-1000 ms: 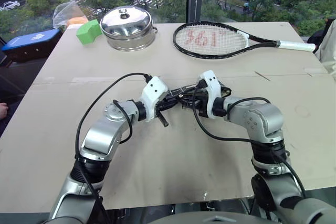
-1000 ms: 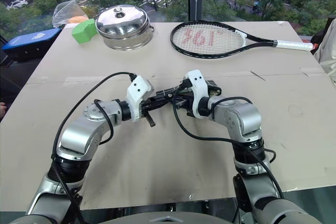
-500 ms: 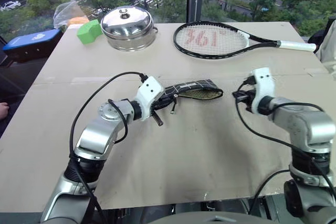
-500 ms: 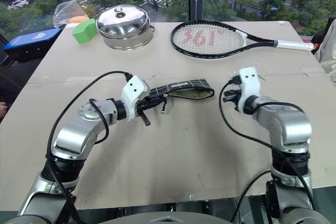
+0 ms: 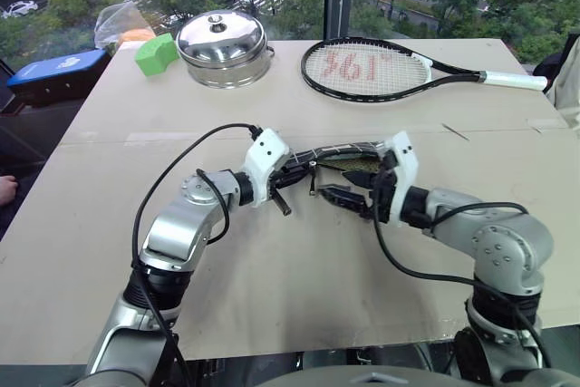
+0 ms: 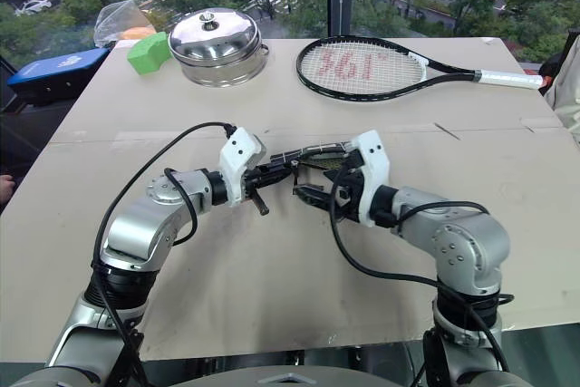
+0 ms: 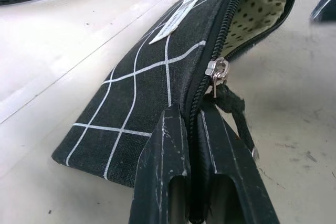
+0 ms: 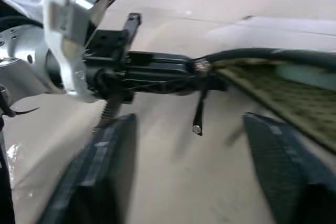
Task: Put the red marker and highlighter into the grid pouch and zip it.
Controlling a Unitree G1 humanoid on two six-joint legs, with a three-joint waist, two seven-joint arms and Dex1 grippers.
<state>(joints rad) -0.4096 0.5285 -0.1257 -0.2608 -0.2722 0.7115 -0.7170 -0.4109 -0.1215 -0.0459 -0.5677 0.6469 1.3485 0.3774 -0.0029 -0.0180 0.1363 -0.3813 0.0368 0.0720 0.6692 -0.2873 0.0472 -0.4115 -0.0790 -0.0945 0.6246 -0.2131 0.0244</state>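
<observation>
My right gripper moves toward the zipper pull (image 5: 313, 166) before closing: both fingers end short of the hanging black cord (image 5: 313, 184), so closing now would miss.
The grid pouch (image 5: 343, 150) is held up above the table, black with white lines and a white label (image 7: 178, 17). Its mouth gapes and shows a dotted cream lining (image 7: 257, 9). My left gripper (image 7: 191, 114) is shut on the pouch's closed end, just behind the zipper pull (image 7: 217, 70) and its black cord (image 8: 198, 113). My right gripper (image 8: 190, 121) is open, low over the table in front of the pull, touching nothing. A pale green shape (image 8: 310, 74) sits inside the mouth; I cannot tell whether it is the highlighter. The red marker is hidden.
A lidded steel pot (image 5: 222, 47) and a green block (image 5: 154, 53) stand at the far left. A tennis racket (image 5: 381, 68) lies at the back. A blue box (image 5: 54, 74) sits beyond the table's left edge, where a person's hand (image 5: 5, 191) shows.
The right gripper left the pouch, swung out to the right, then came back near the zipper pull with its fingers open. The left gripper kept its hold.
</observation>
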